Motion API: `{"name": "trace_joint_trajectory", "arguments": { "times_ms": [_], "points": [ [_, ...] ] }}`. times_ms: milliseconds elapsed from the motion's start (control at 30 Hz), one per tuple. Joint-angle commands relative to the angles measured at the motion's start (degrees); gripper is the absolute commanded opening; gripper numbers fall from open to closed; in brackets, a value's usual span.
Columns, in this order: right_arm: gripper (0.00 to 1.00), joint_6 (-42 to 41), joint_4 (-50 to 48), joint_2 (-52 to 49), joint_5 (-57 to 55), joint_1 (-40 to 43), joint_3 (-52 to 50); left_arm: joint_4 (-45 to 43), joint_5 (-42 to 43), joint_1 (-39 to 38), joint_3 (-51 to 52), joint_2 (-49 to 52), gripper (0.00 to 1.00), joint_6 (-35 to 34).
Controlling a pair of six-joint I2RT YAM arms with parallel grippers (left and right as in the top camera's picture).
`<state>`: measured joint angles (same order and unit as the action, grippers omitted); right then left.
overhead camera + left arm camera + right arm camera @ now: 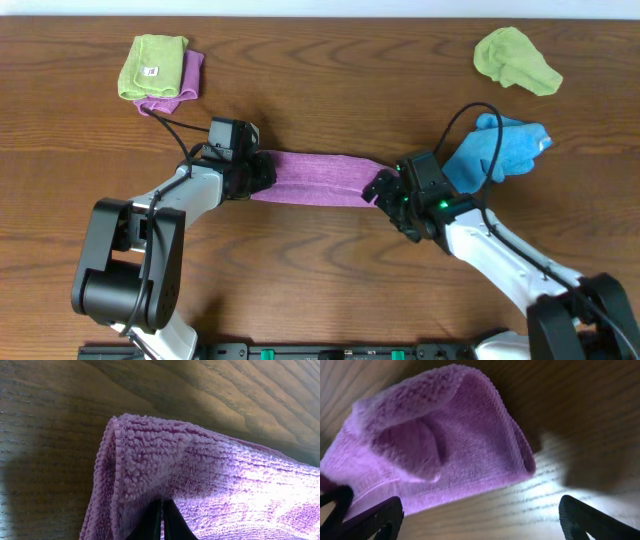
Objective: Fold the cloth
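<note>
The right gripper grabs the lilac-purple cloth (315, 178) by its loose end next, to fold it toward my left gripper.
The lilac-purple cloth (315, 178) lies as a long folded band across the middle of the table. My left gripper (262, 172) is at its left end, shut on the cloth's edge; the left wrist view shows the dark fingers (162, 520) pressed together on the towel (210, 480). My right gripper (382, 187) is at the cloth's right end. In the right wrist view its fingers (480, 515) are wide apart over bare wood, with the cloth's end (435, 445) lying just beyond them, loose. The white tag is visible on the lime-green cloth at the back left.
A lime-green cloth (152, 64) lies folded on another purple cloth (185, 80) at the back left. A crumpled lime-green cloth (515, 60) is at the back right. A bright blue cloth (495, 150) lies just right of my right gripper.
</note>
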<state>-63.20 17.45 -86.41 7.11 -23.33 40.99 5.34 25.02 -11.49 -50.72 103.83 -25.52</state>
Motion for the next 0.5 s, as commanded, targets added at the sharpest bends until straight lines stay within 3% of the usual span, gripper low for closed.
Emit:
{"name": "trace_joint_trajectory", "arguments": {
  "times_ms": [0,233,300,400,467],
  "points": [
    [0.99,-1.75,-2.58,-2.89,-0.24,0.55,-0.50,0.63,-2.73,-0.17,-0.90,1.18,0.06,-0.04],
    [0.98,-4.07,-9.20,-7.93,-1.33,0.52,-0.50,1.07,-2.97,-0.17,-0.90,1.18,0.06,-0.04],
    [0.85,-4.09,-10.25,-9.22,-1.51,0.48,-0.50,1.51,-2.97,-0.17,-0.90,1.18,0.06,-0.04],
    [0.79,-4.09,-12.98,-11.47,-1.55,0.31,-0.50,2.16,-2.99,-0.17,-0.90,1.18,0.06,-0.02],
    [0.70,-4.07,-14.71,-12.92,-1.70,0.26,-0.50,2.45,-2.99,-0.17,-0.90,1.18,0.06,-0.04]
  ]
}}
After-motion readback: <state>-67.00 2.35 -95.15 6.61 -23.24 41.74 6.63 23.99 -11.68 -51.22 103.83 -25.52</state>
